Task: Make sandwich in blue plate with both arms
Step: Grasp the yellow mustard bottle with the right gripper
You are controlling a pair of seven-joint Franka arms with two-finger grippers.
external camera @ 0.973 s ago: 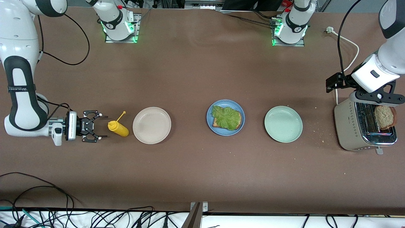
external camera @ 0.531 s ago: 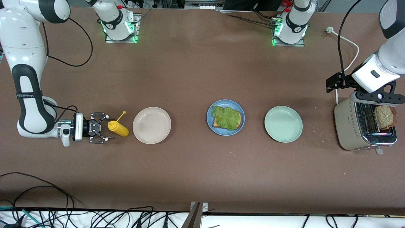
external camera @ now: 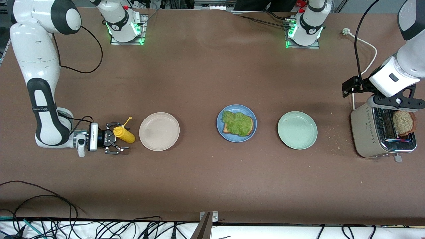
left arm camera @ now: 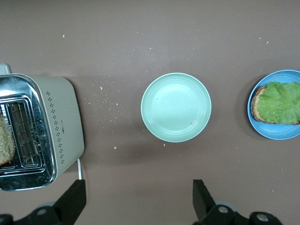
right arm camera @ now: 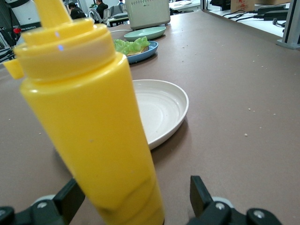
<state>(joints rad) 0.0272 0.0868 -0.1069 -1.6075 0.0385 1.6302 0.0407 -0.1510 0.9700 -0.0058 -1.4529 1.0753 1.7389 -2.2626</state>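
The yellow squeeze bottle's lower body (right arm camera: 121, 197) has both fingers of my right gripper beside it, so my right gripper needs to close on the bottle.
The blue plate (external camera: 220, 127) sits mid-table and holds one brown bread slice (external camera: 251, 126) under a ruffled lettuce leaf (external camera: 236, 122); the left wrist view also catches the plate (left arm camera: 276, 133). A second bread slice (external camera: 402, 122) stands in the toaster (external camera: 368, 136) at the left arm's end. Up above that toaster hangs my left gripper (left arm camera: 138, 199), open and holding nothing. My right gripper (external camera: 120, 137) is low at the table, open, its fingers on either side of an upright yellow squeeze bottle (external camera: 124, 134) (right arm camera: 89, 126).
An off-white plate (external camera: 159, 131) lies right beside the bottle, toward the blue plate. A pale green plate (external camera: 297, 130) lies between the blue plate and the toaster. Crumbs dot the table near the toaster, and its white cord (external camera: 367, 49) trails toward the bases.
My right arm has slid toward the yellow bottle, so its open fingers now straddle it. The left arm and the food have not moved.
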